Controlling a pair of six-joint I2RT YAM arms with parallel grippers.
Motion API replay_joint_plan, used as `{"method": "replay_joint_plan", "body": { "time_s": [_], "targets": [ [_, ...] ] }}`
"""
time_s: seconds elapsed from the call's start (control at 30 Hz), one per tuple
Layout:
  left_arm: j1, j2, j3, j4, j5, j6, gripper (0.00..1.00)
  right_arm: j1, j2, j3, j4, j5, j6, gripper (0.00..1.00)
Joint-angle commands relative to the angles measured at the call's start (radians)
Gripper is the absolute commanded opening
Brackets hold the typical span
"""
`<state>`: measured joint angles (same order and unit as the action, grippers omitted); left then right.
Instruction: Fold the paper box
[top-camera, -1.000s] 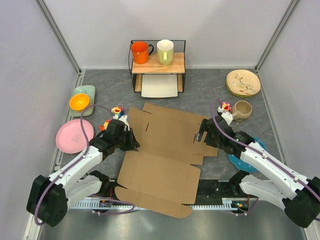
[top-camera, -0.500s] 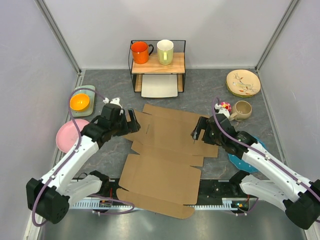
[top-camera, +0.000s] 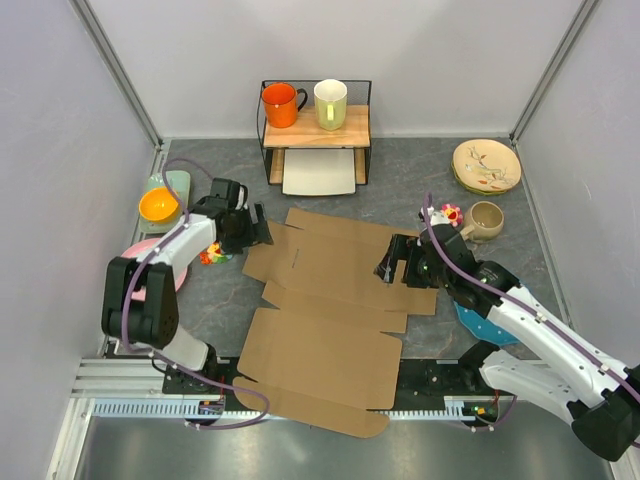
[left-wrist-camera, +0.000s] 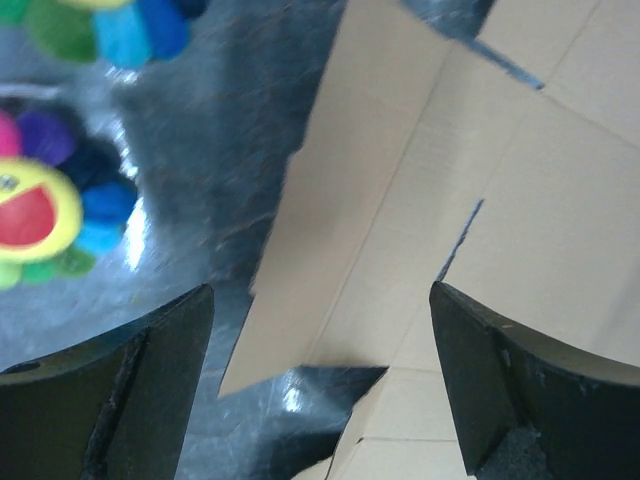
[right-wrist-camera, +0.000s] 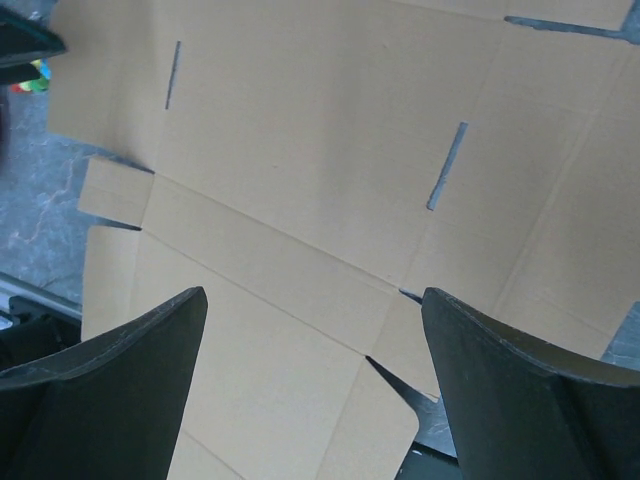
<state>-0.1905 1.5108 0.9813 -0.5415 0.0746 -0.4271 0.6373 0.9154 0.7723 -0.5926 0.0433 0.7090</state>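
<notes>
My left gripper grabs the side flap's outer edge near its pointed end next, which leaves the flap's crease free to fold the paper box (top-camera: 330, 300).
The paper box (top-camera: 330, 300) lies as a flat brown die-cut sheet in the middle of the table, its flaps spread out. My left gripper (top-camera: 252, 229) hovers open at the sheet's far left corner. In the left wrist view a pointed flap (left-wrist-camera: 340, 230) lies below the left gripper (left-wrist-camera: 320, 335), with nothing between its fingers. My right gripper (top-camera: 394, 263) is open above the sheet's right side. The right wrist view shows creased panels of the paper box (right-wrist-camera: 300, 190) under the right gripper (right-wrist-camera: 315, 335), which holds nothing.
A wooden shelf (top-camera: 316, 128) at the back carries an orange mug (top-camera: 281, 104) and a pale mug (top-camera: 330, 103) above a white tray (top-camera: 320, 172). An orange bowl (top-camera: 159, 204), a pink plate (top-camera: 148, 278) and a flower toy (top-camera: 211, 253) sit on the left. On the right are a beige plate (top-camera: 486, 165), a mug (top-camera: 486, 219) and a blue plate (top-camera: 488, 322).
My left gripper has opened, let go of the left flap and swung back to the sheet's far left corner. The right gripper has drifted slightly left, still open.
</notes>
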Motion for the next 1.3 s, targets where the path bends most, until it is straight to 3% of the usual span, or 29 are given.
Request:
{"method": "replay_joint_plan", "body": {
  "time_s": [0.0, 0.3, 0.4, 0.5, 0.73, 1.0, 1.1, 1.27],
  "targets": [
    [0.011, 0.078, 0.092, 0.097, 0.172, 0.112, 0.94, -0.001, -0.024, 0.067, 0.002, -0.042, -0.032, 0.96],
    [0.011, 0.186, 0.068, 0.097, 0.343, 0.175, 0.81, -0.001, -0.058, 0.038, -0.039, -0.025, -0.042, 0.97],
    [0.010, 0.167, 0.030, 0.115, 0.370, 0.186, 0.60, -0.001, -0.061, 0.032, -0.039, -0.016, -0.037, 0.97],
    [0.011, 0.140, -0.006, 0.152, 0.382, 0.198, 0.47, -0.001, -0.050, 0.033, -0.038, -0.014, -0.033, 0.96],
    [-0.001, 0.063, -0.056, 0.247, 0.424, 0.202, 0.25, -0.001, -0.029, 0.079, -0.041, -0.005, -0.042, 0.96],
    [-0.104, -0.191, -0.292, 0.533, 0.294, 0.160, 0.10, -0.001, -0.003, 0.173, -0.087, 0.058, -0.068, 0.97],
    [-0.170, -0.322, -0.423, 0.705, 0.223, 0.128, 0.06, -0.001, 0.017, 0.199, -0.088, 0.081, -0.069, 0.97],
    [-0.248, -0.500, -0.582, 0.821, 0.134, 0.152, 0.05, -0.001, 0.034, 0.214, -0.063, 0.118, -0.094, 0.92]
  ]
}}
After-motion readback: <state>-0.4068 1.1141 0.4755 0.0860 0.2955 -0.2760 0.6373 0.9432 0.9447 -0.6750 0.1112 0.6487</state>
